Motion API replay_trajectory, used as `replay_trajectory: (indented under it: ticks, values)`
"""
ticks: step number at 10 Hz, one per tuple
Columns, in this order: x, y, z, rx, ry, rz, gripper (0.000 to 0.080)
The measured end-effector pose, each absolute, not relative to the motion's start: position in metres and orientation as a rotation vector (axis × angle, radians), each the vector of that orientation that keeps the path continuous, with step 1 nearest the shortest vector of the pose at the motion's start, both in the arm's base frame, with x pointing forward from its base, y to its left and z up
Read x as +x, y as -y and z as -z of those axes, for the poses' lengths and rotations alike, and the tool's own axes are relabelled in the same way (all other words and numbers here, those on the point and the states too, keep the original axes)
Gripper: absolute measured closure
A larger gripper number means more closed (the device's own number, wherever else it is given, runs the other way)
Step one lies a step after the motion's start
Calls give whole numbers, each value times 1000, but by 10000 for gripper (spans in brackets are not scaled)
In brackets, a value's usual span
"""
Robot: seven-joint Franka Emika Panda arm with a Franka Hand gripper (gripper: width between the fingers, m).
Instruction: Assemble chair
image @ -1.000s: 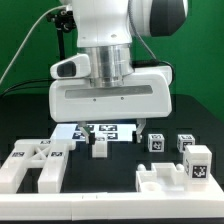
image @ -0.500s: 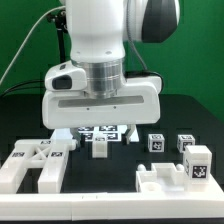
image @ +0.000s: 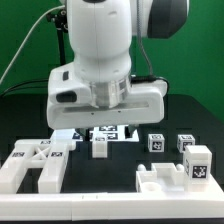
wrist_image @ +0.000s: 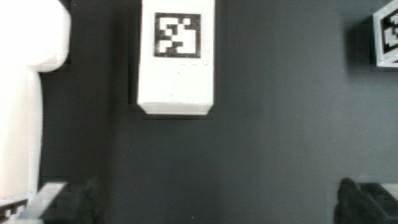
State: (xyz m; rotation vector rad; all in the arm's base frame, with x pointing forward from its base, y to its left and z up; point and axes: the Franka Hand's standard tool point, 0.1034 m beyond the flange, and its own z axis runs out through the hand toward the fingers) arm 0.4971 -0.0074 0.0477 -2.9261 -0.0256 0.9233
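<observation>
The short white bar lies back toward my base from my gripper, with bare table between its fingers. It is too early to close, so my gripper should lower about 4 cm and move about 4 cm back toward my base first, then close on the bar.
The chair parts are matte white tagged pieces on the black table. A short bar lies just back toward my base from my hand; in the wrist view the bar lies at the top edge, apart from my gripper. The gripper is open and empty, with its fingers wide apart above bare table. A large slotted piece lies at the exterior view's left, and its edge shows in the wrist view. Two small cubes and a bigger block stand at the right.
The marker board lies behind the short bar, partly hidden. A low notched white piece sits at the front right. A green backdrop stands behind. A tagged piece's corner shows at the wrist view's edge.
My hand has shifted a little toward the exterior view's left and the wrist has turned and tilted. The parts on the table have not moved.
</observation>
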Motion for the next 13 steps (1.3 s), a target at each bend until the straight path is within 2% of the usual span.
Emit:
replay_trajectory:
  ticks: [1,3,7,10,13]
  values:
    - [492,15,-39,-2889,53,-1109,150]
    - [484,17,-31,-2799,64,-1389,150]
    - [485,17,-24,-2792,51,-1419,150]
    - [463,15,-13,-2748,22,-1514,150]
    - [462,14,-11,-2750,21,-1513,162]
